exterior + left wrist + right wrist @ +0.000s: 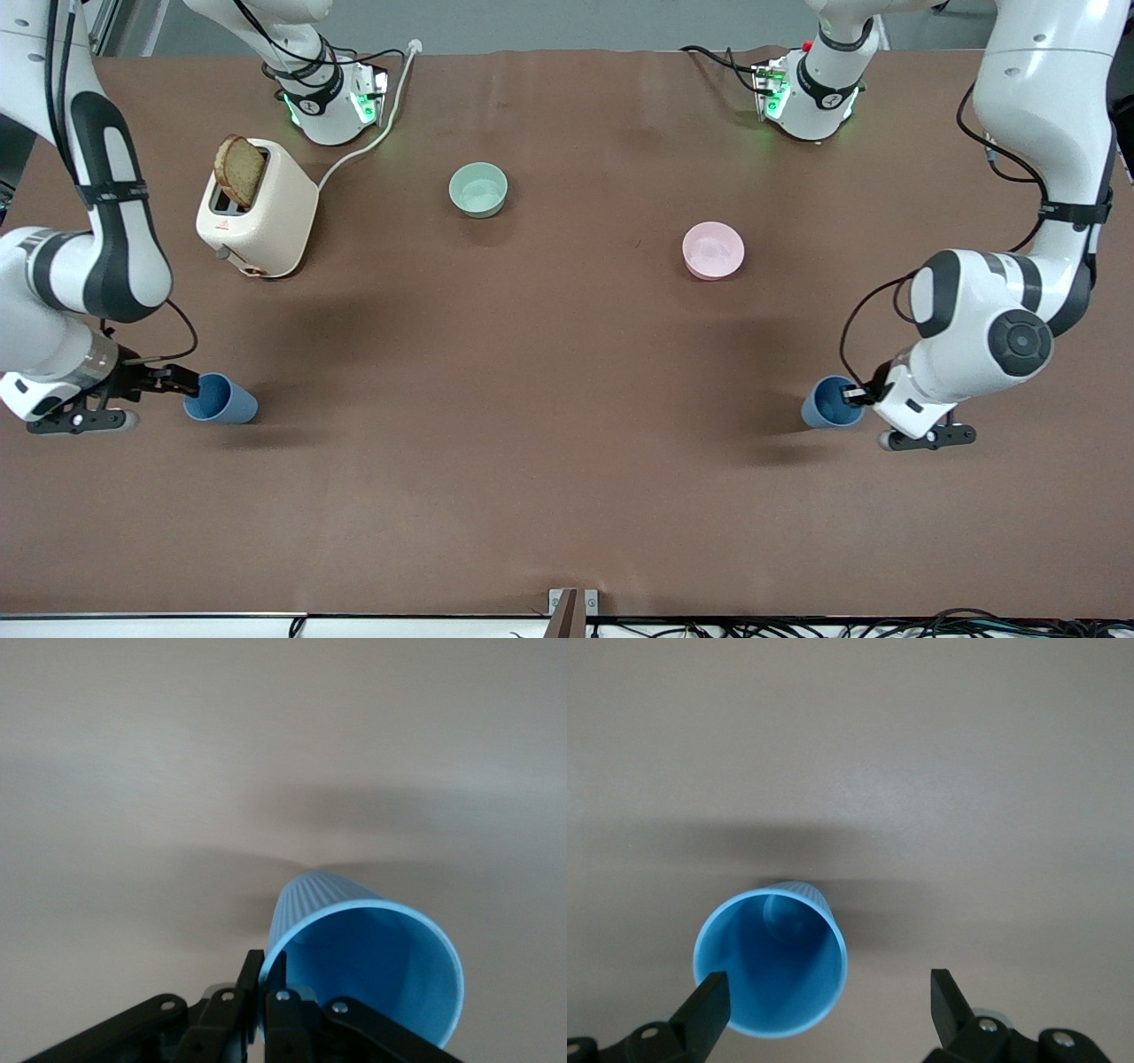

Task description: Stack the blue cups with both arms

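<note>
My right gripper should grab this blue cup by its open rim (211, 397) next, so that it can stack the cup with the other blue cup (832, 403).
One blue cup (831, 403) is at the left arm's end of the table. My left gripper (856, 395) is shut on its rim, one finger inside and one outside. In the left wrist view the cup (372, 966) tilts with its mouth toward the camera, and the left gripper (266, 979) pinches its wall. The other blue cup (220, 399) stands at the right arm's end. My right gripper (182, 381) is open right beside it. In the right wrist view the right gripper (828, 997) is spread wide over this cup (769, 966), with one finger (709, 1003) at its rim.
A cream toaster (266, 221) holding a slice of bread (239, 170) stands near the right arm's base, with its cable running to the table's edge. A mint-green bowl (478, 190) and a pink bowl (713, 250) sit farther from the front camera than the cups.
</note>
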You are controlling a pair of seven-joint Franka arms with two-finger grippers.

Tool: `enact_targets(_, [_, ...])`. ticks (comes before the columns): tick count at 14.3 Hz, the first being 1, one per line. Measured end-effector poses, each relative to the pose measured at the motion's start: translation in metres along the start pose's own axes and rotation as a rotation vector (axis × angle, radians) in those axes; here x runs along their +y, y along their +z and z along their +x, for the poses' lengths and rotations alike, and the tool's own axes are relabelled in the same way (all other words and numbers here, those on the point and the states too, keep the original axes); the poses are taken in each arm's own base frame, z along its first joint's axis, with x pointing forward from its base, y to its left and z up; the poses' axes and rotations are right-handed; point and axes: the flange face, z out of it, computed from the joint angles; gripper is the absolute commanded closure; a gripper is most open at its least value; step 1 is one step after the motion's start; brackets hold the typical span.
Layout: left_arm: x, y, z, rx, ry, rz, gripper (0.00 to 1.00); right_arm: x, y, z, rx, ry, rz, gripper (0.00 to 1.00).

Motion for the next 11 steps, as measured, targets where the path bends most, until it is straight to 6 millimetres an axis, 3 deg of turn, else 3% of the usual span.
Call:
enact_targets(1, [0.04,-0.012,-0.009,0.0,-0.016,-0.014,1.0,-0.001,0.009,-0.002,0.003,-0.004,-0.002,0.02])
enact_targets(3, [0.128,-0.028,-0.039,-0.002,-0.078,-0.046,1.0,-0.002,0.025,-0.006,0.015,-0.007,-0.006,0.22])
enact_targets(5, [0.211,-0.026,-0.081,-0.019,-0.143,-0.056,1.0,-0.004,0.038,-0.01,0.007,-0.009,-0.004,0.61])
enact_targets(7, [0.285,-0.006,-0.126,-0.048,-0.183,-0.053,1.0,-0.005,0.048,-0.012,-0.003,-0.01,-0.003,0.97])
enact_targets(9, [0.339,0.019,-0.159,-0.073,-0.213,-0.052,1.0,-0.005,0.051,-0.012,-0.006,-0.012,-0.002,0.99])
enact_targets(11, [0.371,0.042,-0.179,-0.081,-0.227,-0.066,0.99,-0.005,0.05,-0.009,-0.002,-0.013,-0.004,0.99])
